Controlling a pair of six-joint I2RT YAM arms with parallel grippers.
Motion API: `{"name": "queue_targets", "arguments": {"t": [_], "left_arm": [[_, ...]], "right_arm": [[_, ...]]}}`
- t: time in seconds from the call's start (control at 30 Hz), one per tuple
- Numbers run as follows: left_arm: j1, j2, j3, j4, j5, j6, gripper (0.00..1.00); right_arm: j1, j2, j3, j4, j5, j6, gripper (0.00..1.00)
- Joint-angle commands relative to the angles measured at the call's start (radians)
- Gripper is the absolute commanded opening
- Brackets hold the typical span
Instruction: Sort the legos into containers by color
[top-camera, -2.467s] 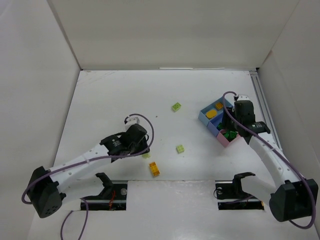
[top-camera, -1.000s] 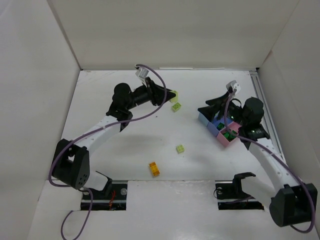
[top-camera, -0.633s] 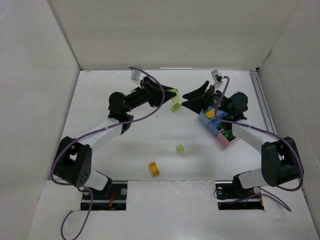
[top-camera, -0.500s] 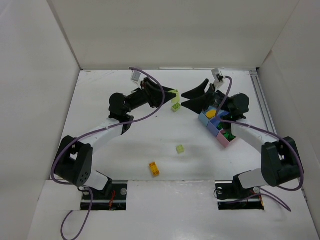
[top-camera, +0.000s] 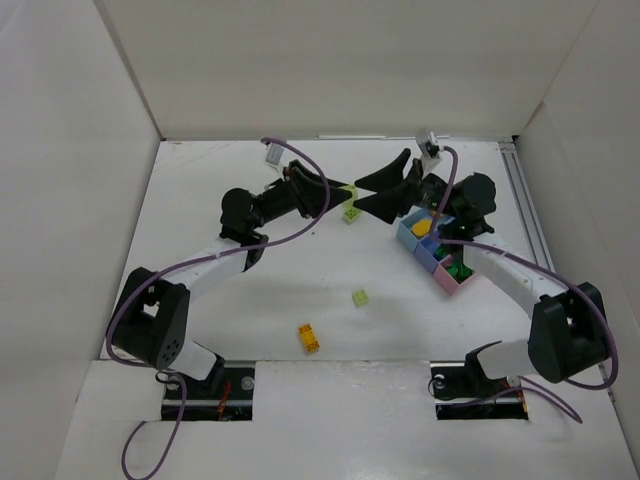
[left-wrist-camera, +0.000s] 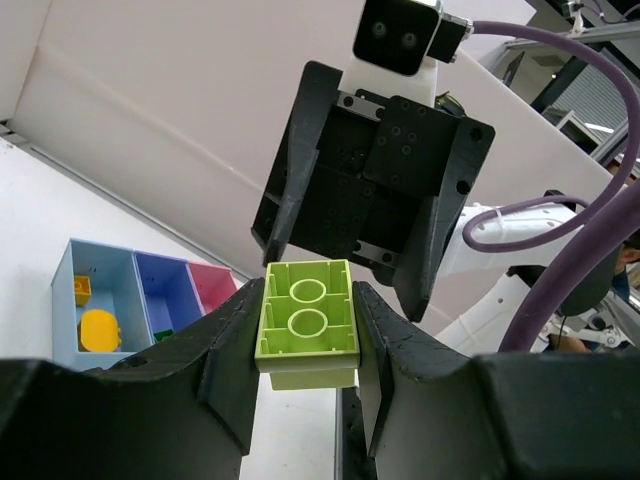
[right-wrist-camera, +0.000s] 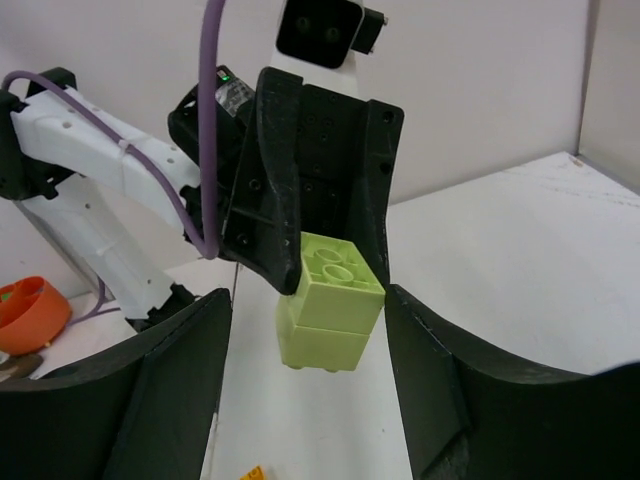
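The right gripper grabs the smaller lime brick by its exposed sides next, leaving the other brick free to pull apart.
My left gripper (top-camera: 343, 189) is shut on a lime yellow-green lego (left-wrist-camera: 307, 322) and holds it up in the air; in the right wrist view (right-wrist-camera: 331, 302) it looks like two stacked bricks. My right gripper (top-camera: 359, 193) is open and faces the left one, its fingers (right-wrist-camera: 180, 380) on either side of the held lego without touching it. The containers (top-camera: 441, 249) stand to the right: the light blue bin (left-wrist-camera: 70, 305) holds orange-yellow pieces, then the darker blue bin (left-wrist-camera: 166, 292) and the pink bin (top-camera: 447, 281), which holds dark green bricks.
Loose legos lie on the white table: a lime one (top-camera: 351, 213) just below the grippers, another lime one (top-camera: 359, 297) nearer, and an orange-yellow one (top-camera: 308, 338) close to the front edge. White walls enclose the table on three sides.
My left arm lifted the lime lego from the near table and carried it far and to the right. My right gripper left the bins, opened, and moved left around the held lego.
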Motion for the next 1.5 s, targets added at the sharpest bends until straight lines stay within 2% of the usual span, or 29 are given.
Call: {"name": "queue_targets", "arguments": {"t": [0.0,0.43,0.63,0.8,1.47], "left_arm": [[-0.003,-0.015,-0.011,0.262,0.007,-0.015,0.00],[-0.003,-0.044,-0.058,0.308,-0.011,-0.026,0.00],[-0.003,-0.102,-0.058,0.228,-0.048,0.055,0.00],[-0.003,-0.144,-0.080,0.168,-0.083,0.106,0.00],[-0.052,-0.144,-0.080,0.158,-0.123,0.149,0.00]], "right_arm": [[0.025,-0.008,0.041,-0.099,0.027,-0.079,0.68],[0.046,0.033,0.071,-0.154,0.050,-0.098,0.68],[0.046,0.022,0.043,-0.165,0.027,-0.109,0.70],[0.011,-0.053,0.011,-0.183,0.027,-0.128,0.70],[0.071,-0.022,0.086,-0.202,-0.006,-0.148,0.70]]}}
